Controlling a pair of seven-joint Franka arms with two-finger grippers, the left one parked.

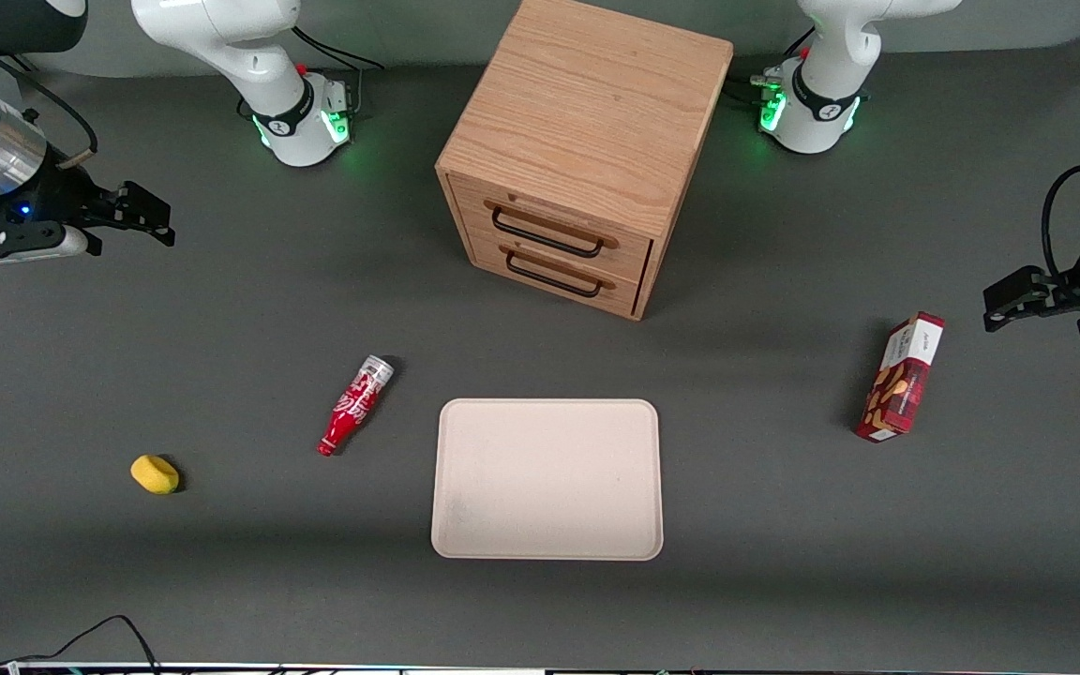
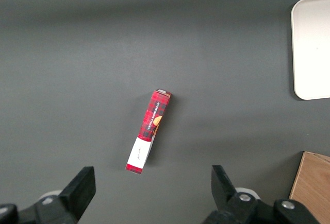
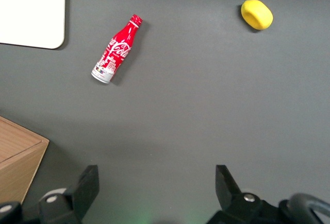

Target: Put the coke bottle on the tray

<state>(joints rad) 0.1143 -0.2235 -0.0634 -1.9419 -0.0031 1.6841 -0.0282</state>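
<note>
Next, the right gripper grabs the coke bottle by its labeled body (image 1: 356,400), to place the coke bottle on the tray (image 1: 547,478).
The coke bottle (image 1: 355,404) (image 3: 116,49) lies on its side on the dark table, silver base toward the drawer cabinet and red neck toward the front camera. It rests apart from the beige tray (image 1: 547,478) (image 3: 32,11), on the working arm's side of it. The tray is bare. My right gripper (image 1: 142,214) (image 3: 157,185) hovers open high above the table at the working arm's end, farther from the front camera than the bottle and well away from it. Nothing sits between its fingers.
A wooden two-drawer cabinet (image 1: 582,155) (image 3: 18,159) stands farther from the front camera than the tray. A small yellow object (image 1: 155,474) (image 3: 257,14) lies toward the working arm's end. A red snack box (image 1: 901,378) (image 2: 148,131) lies toward the parked arm's end.
</note>
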